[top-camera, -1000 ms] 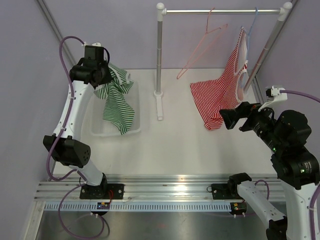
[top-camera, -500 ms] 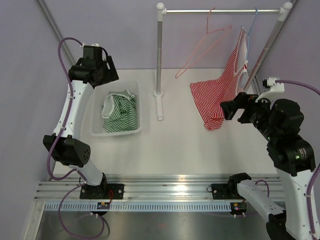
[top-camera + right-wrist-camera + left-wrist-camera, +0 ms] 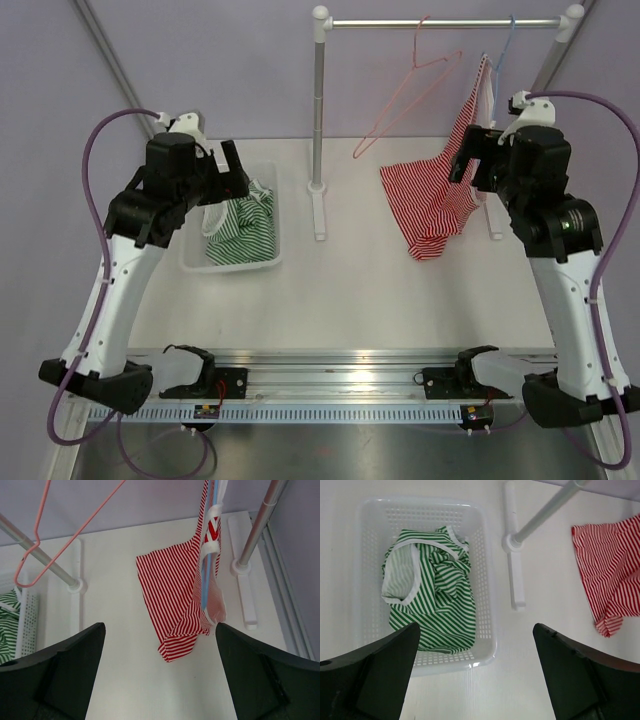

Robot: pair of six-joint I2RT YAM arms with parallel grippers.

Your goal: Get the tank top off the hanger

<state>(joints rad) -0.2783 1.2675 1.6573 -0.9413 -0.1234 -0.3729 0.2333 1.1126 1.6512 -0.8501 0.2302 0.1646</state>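
The hook and tank top should stay free for removal, so my right gripper will grab the blue hanger by its near arm next.
A red-striped tank top (image 3: 430, 200) hangs from a blue hanger (image 3: 503, 45) at the right end of the rail, its hem drooping to the table. In the right wrist view the tank top (image 3: 172, 590) and blue hanger (image 3: 206, 575) lie just ahead of my open right gripper (image 3: 160, 625), which holds nothing. My right gripper (image 3: 475, 160) is raised beside the garment's right edge. A green-striped tank top (image 3: 432, 610) lies crumpled in the white basket (image 3: 487, 645). My left gripper (image 3: 475, 626) hovers open and empty above the basket's near right corner.
An empty pink hanger (image 3: 405, 90) dangles tilted from the rail (image 3: 440, 22). The rack's left post and foot (image 3: 319, 215) stand mid-table, and the right post (image 3: 530, 100) is close behind my right arm. Purple walls enclose the back and sides.
My left gripper opened and the green-striped top fell into the basket; that arm then pulled back toward the near side. My right arm moved level back toward the hanging red top.
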